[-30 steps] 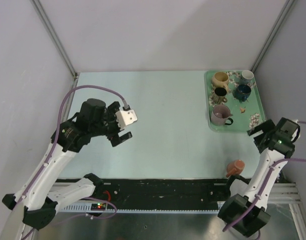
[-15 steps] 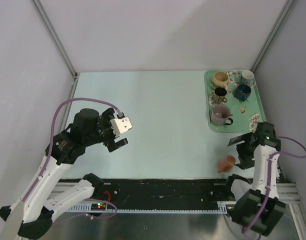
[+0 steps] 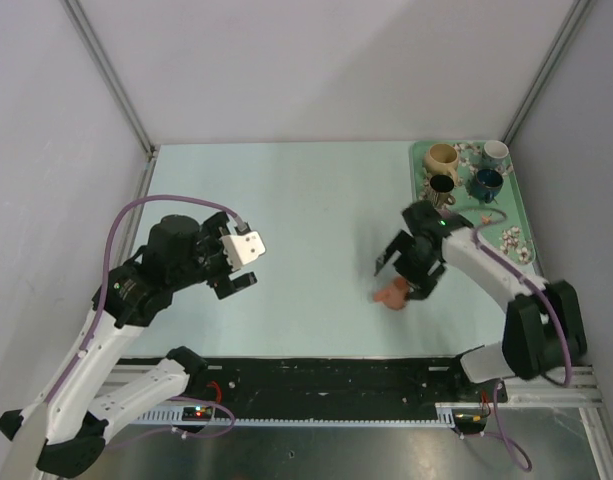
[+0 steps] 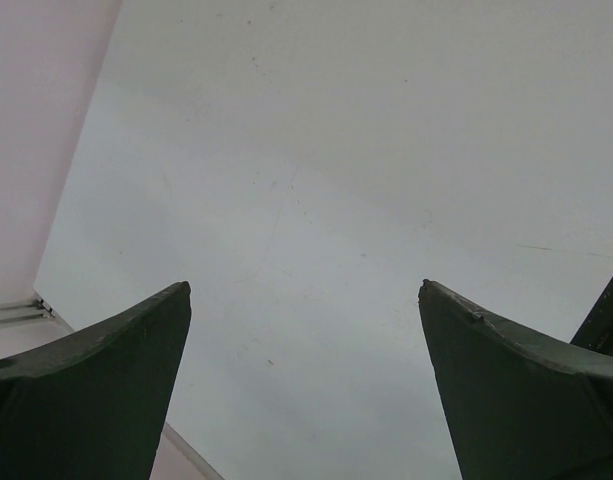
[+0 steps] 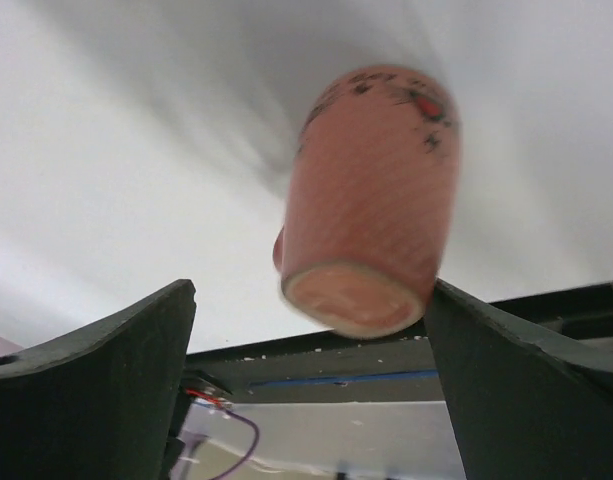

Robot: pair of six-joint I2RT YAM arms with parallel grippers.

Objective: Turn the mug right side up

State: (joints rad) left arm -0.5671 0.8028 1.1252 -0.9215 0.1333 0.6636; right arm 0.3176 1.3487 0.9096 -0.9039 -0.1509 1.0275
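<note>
I am not ready to close my right gripper, because the bottom of the mug is between its fingers and I would miss the handle (image 3: 379,296) (image 5: 279,249) now. I should first move it about 4 cm to the left and lower it about 4 cm, then close on the handle.
The salmon-pink mug (image 3: 392,295) lies on the pale table, right of centre and near the front. My right gripper (image 3: 410,272) reaches over it from the tray side. In the right wrist view the mug (image 5: 371,200) is blurred, with its flat base turned towards the camera. It sits between the wide-open fingers of my right gripper (image 5: 312,287), close against the right fingertip (image 5: 456,320). My left gripper (image 3: 242,262) hovers over the left part of the table. In its own view the left gripper (image 4: 306,290) is open over bare table.
A green tray (image 3: 508,215) at the back right carries several upright mugs (image 3: 442,158). My right forearm crosses its near corner. The black front rail (image 3: 336,375) runs along the near edge. The cage walls stand on both sides.
The right arm swung from the table's right edge towards the middle. The mug moved left with it, from the front right corner. The left arm drew back slightly, then stayed still.
</note>
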